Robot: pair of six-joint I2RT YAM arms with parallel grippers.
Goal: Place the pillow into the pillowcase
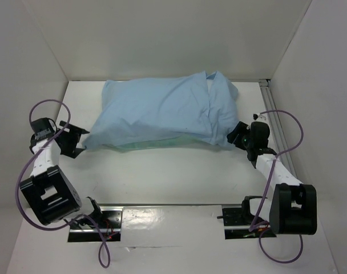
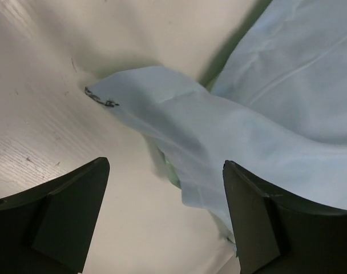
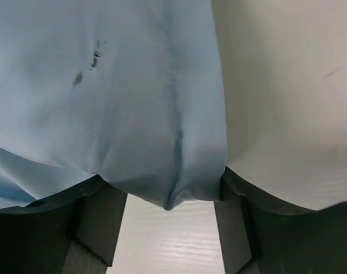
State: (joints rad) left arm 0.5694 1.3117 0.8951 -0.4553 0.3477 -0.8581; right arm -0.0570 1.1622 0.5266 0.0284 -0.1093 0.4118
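The left gripper will next pinch the pillowcase's corner with the black mark (image 1: 89, 145), so that both grippers can lift the pillowcase and stretch it between them.
The light blue pillowcase (image 1: 162, 114) lies plump and full across the back of the white table, with a sea-green edge along its near side. The white pillow does not show; the case covers whatever fills it. My left gripper (image 1: 76, 140) is open at the case's left corner. In the left wrist view the corner flap (image 2: 179, 123) reaches down between the fingers of this gripper (image 2: 166, 165). My right gripper (image 1: 237, 136) is open at the case's right end. In the right wrist view a fold of the pillowcase (image 3: 133, 103) hangs between the spread fingers of this gripper (image 3: 165, 188).
White walls close in the table at the back and both sides. A metal rail (image 1: 274, 108) runs along the right wall. Purple cables (image 1: 290, 140) loop beside both arms. Black mounting plates (image 1: 99, 220) sit at the near edge.
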